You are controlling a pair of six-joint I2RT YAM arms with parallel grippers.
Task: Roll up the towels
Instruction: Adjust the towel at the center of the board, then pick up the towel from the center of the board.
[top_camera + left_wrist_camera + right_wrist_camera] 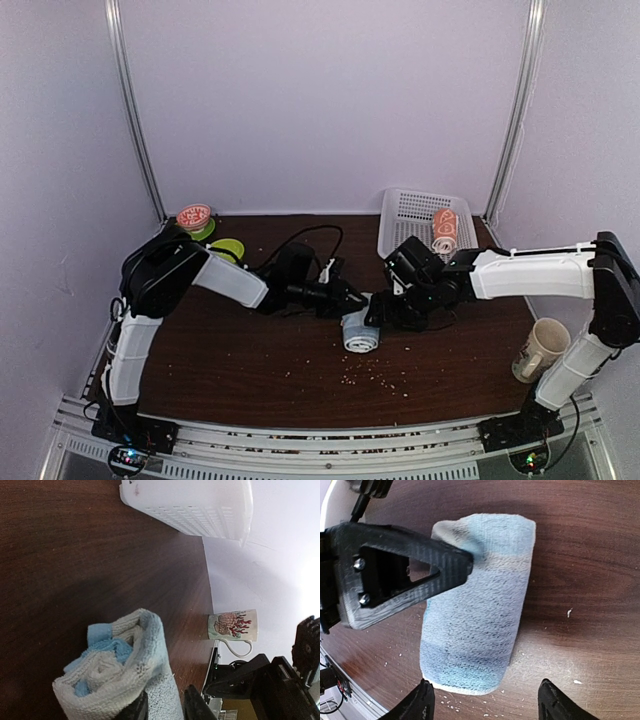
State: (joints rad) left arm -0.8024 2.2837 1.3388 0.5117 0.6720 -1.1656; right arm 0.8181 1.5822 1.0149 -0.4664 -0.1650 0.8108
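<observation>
The towel is to lie in the basket (410,210) still rolled, so my right gripper next needs to grab across the rolled light-blue towel (360,331).
The light-blue towel (360,335) lies rolled into a thick cylinder at the middle of the table. Its spiral end (115,665) faces the left wrist camera. My left gripper (165,707) sits at the roll's upper side with its jaws a little apart, an edge of the cloth between them and a sliver of table showing beside one finger. One of its dark fingers (405,575) rests against the roll. My right gripper (487,702) stands wide open, its tips either side of the roll's near end (475,630), touching nothing. The orange towel (445,230) lies rolled in the white basket (410,210).
A printed mug (540,350) stands at the right edge by the right arm's base. A red-topped tub (195,215) and a green disc (225,248) sit at the back left. Pale crumbs (380,375) dot the dark wood in front of the roll.
</observation>
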